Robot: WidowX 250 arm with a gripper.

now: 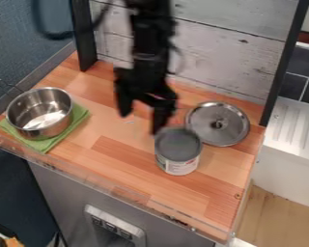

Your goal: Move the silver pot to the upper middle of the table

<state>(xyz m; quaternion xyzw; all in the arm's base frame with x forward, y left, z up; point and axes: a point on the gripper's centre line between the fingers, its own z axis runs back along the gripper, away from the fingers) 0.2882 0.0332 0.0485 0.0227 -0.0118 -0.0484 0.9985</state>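
The silver pot (40, 114) needs to go off the green cloth to the table's upper middle. My gripper should grab the pot's rim next.
The silver pot (40, 114) stands upright at the left side of the wooden table (112, 169), on a green cloth (80, 116). My gripper (143, 120) hangs over the upper middle of the table, to the right of the pot and apart from it. Its two fingers are spread wide, with nothing between them. The right finger is just above and left of the grey can.
A grey-topped can (177, 150) stands right of centre, with a round metal lid (217, 124) behind it to the right. A clear rim runs along the table's front edge, and a whitewashed plank wall (228, 53) closes off the back.
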